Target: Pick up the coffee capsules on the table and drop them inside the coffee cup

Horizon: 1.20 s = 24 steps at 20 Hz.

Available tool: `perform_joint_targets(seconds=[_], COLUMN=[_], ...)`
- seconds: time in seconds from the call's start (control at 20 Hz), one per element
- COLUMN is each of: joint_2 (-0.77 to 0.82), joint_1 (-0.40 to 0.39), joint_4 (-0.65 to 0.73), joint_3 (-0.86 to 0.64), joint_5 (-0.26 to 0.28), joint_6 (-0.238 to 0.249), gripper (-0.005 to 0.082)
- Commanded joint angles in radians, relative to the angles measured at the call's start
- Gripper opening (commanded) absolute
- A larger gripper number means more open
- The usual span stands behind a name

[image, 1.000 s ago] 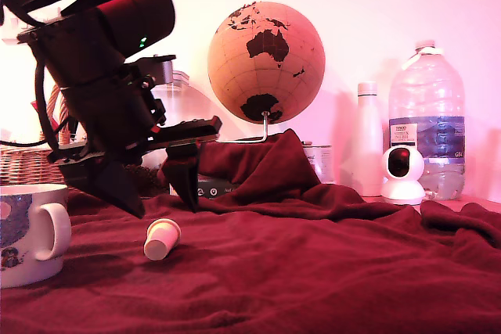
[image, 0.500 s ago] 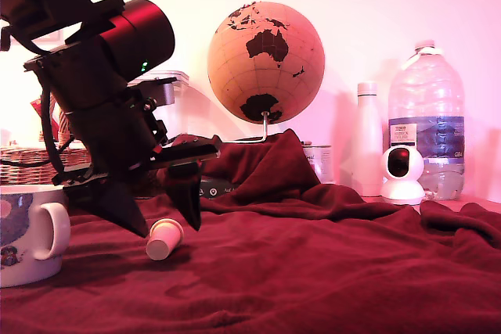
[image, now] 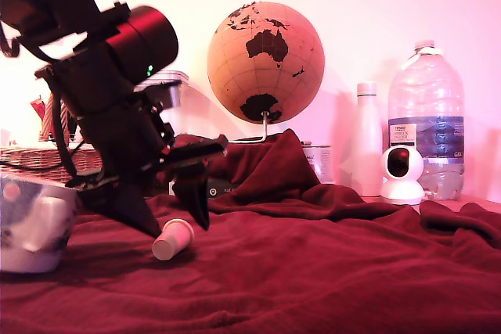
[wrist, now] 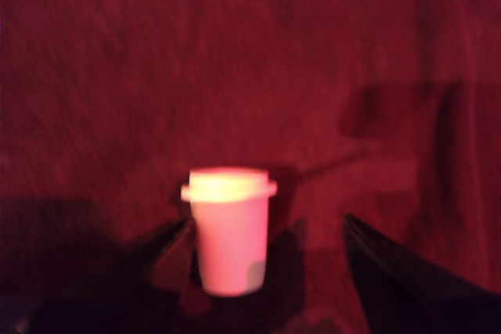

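Note:
My gripper grips the capsule by the tapered sides under its wide rim (image: 168, 244) next, to drop the capsule into the coffee cup (image: 35, 224).
One cream-beige coffee capsule (image: 172, 239) lies on its side on the dark red cloth of the table (image: 329, 271). My black gripper (image: 178, 227) is open and reaches down over it, one finger on each side, tips almost at the cloth. In the wrist view the coffee capsule (wrist: 229, 228) sits between the fingers of the gripper (wrist: 268, 226), close against one finger (wrist: 168, 252) and well apart from the other (wrist: 399, 279). The white coffee cup (image: 35, 224) stands at the exterior view's left edge and looks blurred.
Behind the arm are a wicker basket (image: 39, 163) and a clear canister (image: 168, 87). A globe (image: 266, 60) stands at the back. At the back right stand a white bottle (image: 368, 142), a small camera (image: 401, 171) and a large water bottle (image: 427, 119).
The gripper has come down and a little to the exterior view's right, straddling the capsule. The capsule has shifted slightly right. The coffee cup now looks blurred and slightly displaced.

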Motion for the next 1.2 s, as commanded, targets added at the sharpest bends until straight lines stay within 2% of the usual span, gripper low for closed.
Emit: perform_joint_targets(seconds=[0.0,0.9,1.15], joint_2=[0.043,0.042,0.042], joint_1=[0.005,-0.021,-0.037], joint_4=[-0.018,-0.029,-0.043], joint_3=[-0.032,-0.002,-0.002], joint_5=[0.006,-0.006,-0.105], joint_6=[-0.006,0.002,0.021], gripper=[0.0546,0.0546,0.0546])
